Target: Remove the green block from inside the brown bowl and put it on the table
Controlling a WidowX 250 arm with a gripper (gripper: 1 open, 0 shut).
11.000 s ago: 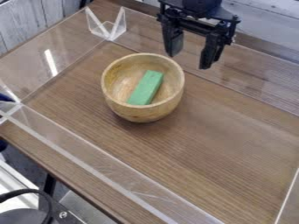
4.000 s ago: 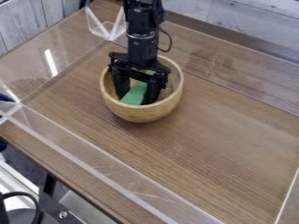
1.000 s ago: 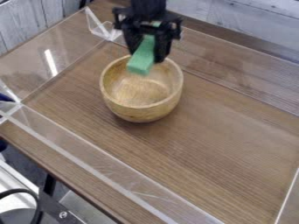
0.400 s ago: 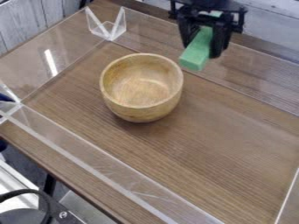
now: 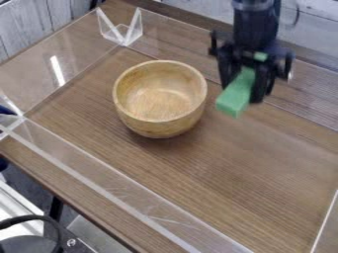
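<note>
The green block's lower end (image 5: 232, 107) hangs above the tabletop beside the bowl (image 5: 161, 98), so the gripper should stay closed on the block and lower it about 7 cm first, then open to let go.
The green block (image 5: 236, 97) hangs well above the table (image 5: 172, 168), to the right of the brown bowl (image 5: 161, 98). My gripper (image 5: 247, 82) points straight down and is shut on the green block's upper part, its black fingers on either side. The bowl is empty, its pale inside showing. The block's lower end is well clear of the tabletop.
Low clear acrylic walls (image 5: 79, 168) edge the table along the left and front. A clear acrylic corner piece (image 5: 119, 28) stands at the back left. Dark wood-grain surface stretches to the right of and in front of the bowl.
The gripper has carried the green block up out of the bowl and to the right, to a spot beside the bowl, still well above the tabletop. The bowl has stayed in place.
</note>
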